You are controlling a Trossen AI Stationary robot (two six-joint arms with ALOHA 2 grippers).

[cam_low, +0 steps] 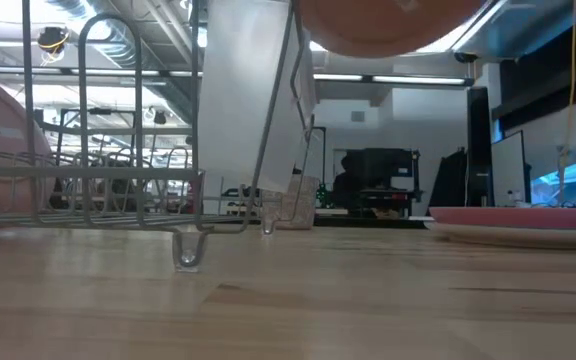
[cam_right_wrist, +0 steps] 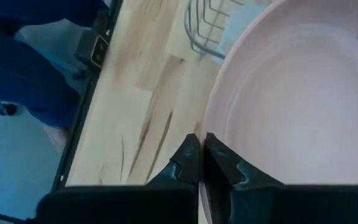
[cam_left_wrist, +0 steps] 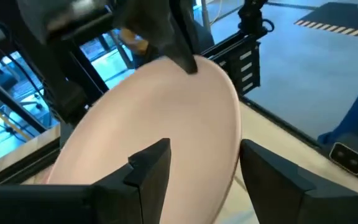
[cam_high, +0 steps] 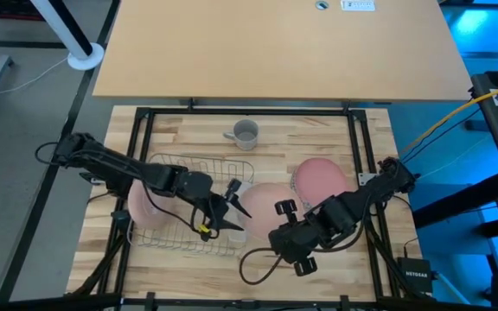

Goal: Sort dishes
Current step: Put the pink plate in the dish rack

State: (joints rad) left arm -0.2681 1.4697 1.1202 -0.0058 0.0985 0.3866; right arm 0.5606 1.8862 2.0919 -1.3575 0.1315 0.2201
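Note:
The left gripper grabs the pale pink plate by its rim (cam_high: 246, 200) (cam_left_wrist: 237, 140) next, to sort the plate into the wire rack.
My right gripper (cam_high: 277, 216) is shut on a pale pink plate (cam_high: 266, 203), held in the air by the rack's right end; it also shows in the low view (cam_low: 388, 25). My left gripper (cam_high: 236, 206) is open, one finger (cam_left_wrist: 148, 171) over the plate's face (cam_left_wrist: 160, 112) and the other (cam_left_wrist: 272, 177) beyond its rim. A second pink plate (cam_high: 145, 207) stands on edge in the wire rack (cam_high: 188, 160). A third, deeper pink plate (cam_high: 320, 177) lies flat on the table. No green-blue patterned face shows in any view. My right gripper pinches the plate's rim (cam_right_wrist: 211, 134) between its two fingers, on the side toward the table's near right; its finger (cam_left_wrist: 182, 53) shows on that rim in the left wrist view. The plate is lifted clear of the table. My left gripper: I cannot tell whether its fingers touch the plate.
A grey mug (cam_high: 245, 132) stands at the far middle of the table. A black frame (cam_high: 141, 117) runs around the wooden table top. A yellow piece (cam_high: 204, 230) is on my left gripper's wrist. A larger tan table (cam_high: 275, 43) stands beyond.

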